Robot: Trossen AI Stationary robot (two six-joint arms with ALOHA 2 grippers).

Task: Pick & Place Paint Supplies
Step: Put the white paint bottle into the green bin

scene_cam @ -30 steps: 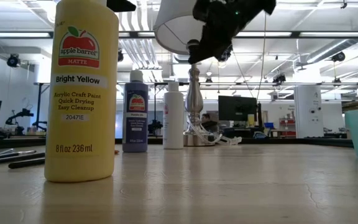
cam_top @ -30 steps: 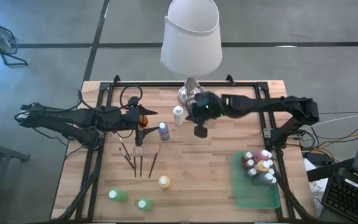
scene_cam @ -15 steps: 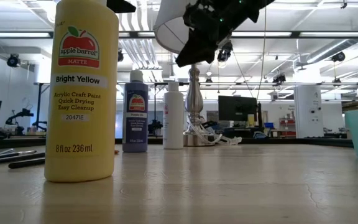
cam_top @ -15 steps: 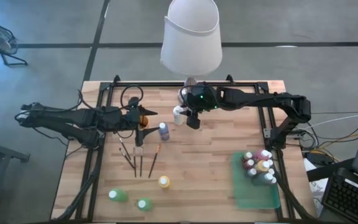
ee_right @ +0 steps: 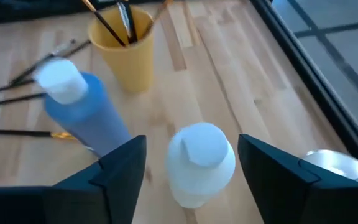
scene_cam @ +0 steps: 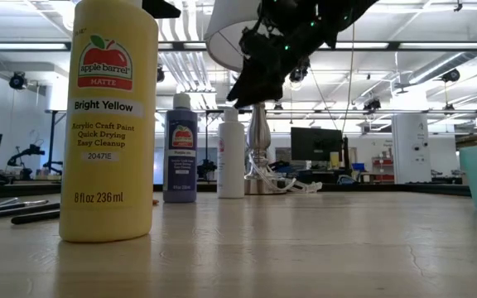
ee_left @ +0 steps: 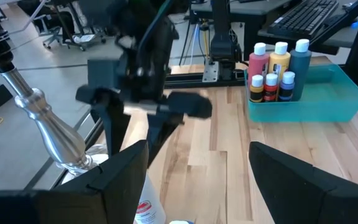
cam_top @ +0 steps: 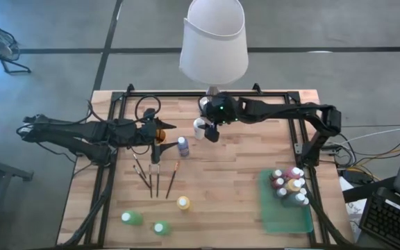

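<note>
My right gripper is to hold the white bottle by its white cap [cam_top: 199, 123] next, to put it with the others in the green tray [cam_top: 283, 214].
A white-capped white bottle [cam_top: 199, 127] stands upright on the table beside the lamp base, with a blue bottle [cam_top: 183, 145] nearer the front. My right gripper [cam_top: 210, 133] hovers open just above the white bottle [ee_right: 199, 163], one finger on each side of its cap without touching it. The low view shows the gripper [scene_cam: 240, 89] above the bottle's top [scene_cam: 231, 153]. My left gripper [cam_top: 167, 127] waits open at the table's left, by a yellow cup [ee_right: 126, 53] holding brushes. More brushes [cam_top: 155, 177] lie flat on the wood.
The tall lamp [cam_top: 214, 42] stands at the far middle, close behind my right gripper. A green tray [cam_top: 287, 215] at the front right holds several bottles [cam_top: 289, 186]. A yellow bottle [cam_top: 183, 203] and two green ones [cam_top: 132, 218] stand near the front edge.
My right gripper has moved toward the table's left and far edge, away from the open middle and over the white bottle, coming down a little. Its fingers have stayed open on the way. The bottles have not moved.
</note>
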